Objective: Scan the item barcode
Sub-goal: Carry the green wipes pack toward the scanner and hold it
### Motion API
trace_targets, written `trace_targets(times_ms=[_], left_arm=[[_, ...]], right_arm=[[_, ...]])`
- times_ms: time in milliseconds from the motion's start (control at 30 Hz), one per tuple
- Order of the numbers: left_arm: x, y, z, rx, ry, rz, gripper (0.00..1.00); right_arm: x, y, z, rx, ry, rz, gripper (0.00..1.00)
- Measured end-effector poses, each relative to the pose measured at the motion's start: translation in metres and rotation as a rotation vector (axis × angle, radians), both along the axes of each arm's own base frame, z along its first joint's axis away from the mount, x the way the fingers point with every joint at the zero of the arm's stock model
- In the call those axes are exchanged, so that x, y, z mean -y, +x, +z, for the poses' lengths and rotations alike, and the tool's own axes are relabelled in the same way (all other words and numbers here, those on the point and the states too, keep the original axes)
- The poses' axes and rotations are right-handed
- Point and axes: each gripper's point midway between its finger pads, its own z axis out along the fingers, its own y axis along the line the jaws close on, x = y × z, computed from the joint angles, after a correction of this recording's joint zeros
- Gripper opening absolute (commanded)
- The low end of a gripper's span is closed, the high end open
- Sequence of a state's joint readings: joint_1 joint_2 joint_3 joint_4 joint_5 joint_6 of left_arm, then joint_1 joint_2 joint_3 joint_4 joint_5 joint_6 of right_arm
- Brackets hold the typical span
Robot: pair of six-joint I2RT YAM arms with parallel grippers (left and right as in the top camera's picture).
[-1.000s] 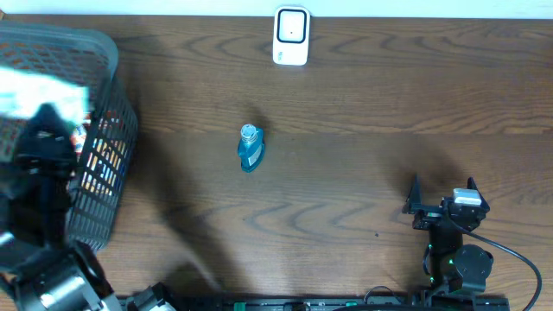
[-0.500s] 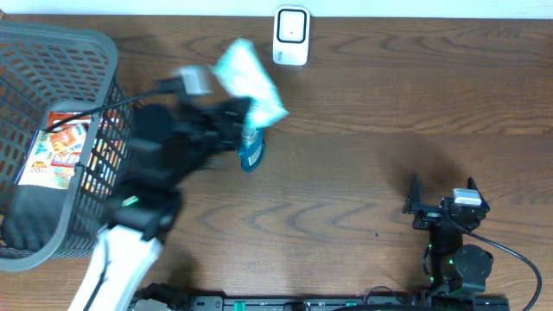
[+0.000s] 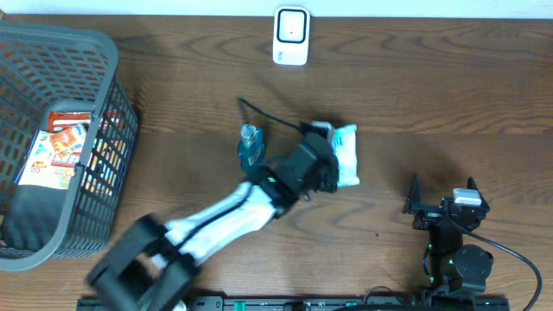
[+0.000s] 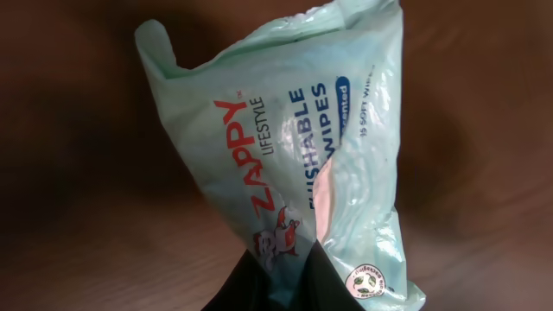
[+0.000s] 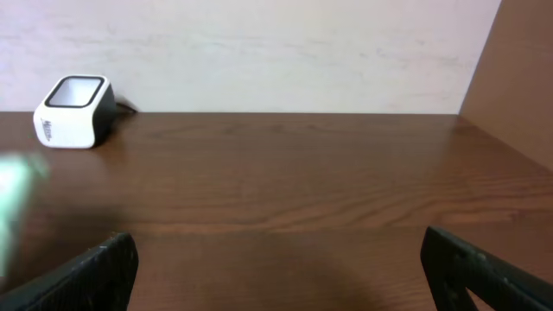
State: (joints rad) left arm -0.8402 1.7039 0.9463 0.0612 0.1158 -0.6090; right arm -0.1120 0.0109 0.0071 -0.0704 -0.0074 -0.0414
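Observation:
My left gripper holds the pack above the table. It needs to stay closed, because the pack would fall if I opened now.
My left gripper is shut on one end of a mint-green pack of flushable wipes, held over the middle of the table, right of a small blue bottle. In the left wrist view the pack fills the frame, its printed front facing the camera and its lower end pinched between the dark fingers. No barcode shows. The white scanner stands at the table's far edge, also seen in the right wrist view. My right gripper rests open and empty at the near right.
A blue bottle stands just left of my left arm. A grey plastic basket at the far left holds a red-and-white packet. The pack shows as a green blur at the right wrist view's left edge.
My left arm has swung from the basket across to the middle, carrying the wipes pack past the bottle and down to its right. The right arm has not moved.

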Motion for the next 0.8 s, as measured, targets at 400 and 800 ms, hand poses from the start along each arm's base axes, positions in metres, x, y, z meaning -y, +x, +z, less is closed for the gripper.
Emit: trace_targets(times_ms=[400, 800], left_arm=[[-0.001, -0.008, -0.042, -0.056, 0.083, 0.016, 0.08], [-0.009, -0.013, -0.05, -0.104, 0.109, 0.05, 0.64]], right_arm=[[0.0, 0.0, 0.0, 0.0, 0.0, 0.0, 0.99], [0.0, 0.0, 0.0, 0.0, 0.0, 0.0, 0.99]])
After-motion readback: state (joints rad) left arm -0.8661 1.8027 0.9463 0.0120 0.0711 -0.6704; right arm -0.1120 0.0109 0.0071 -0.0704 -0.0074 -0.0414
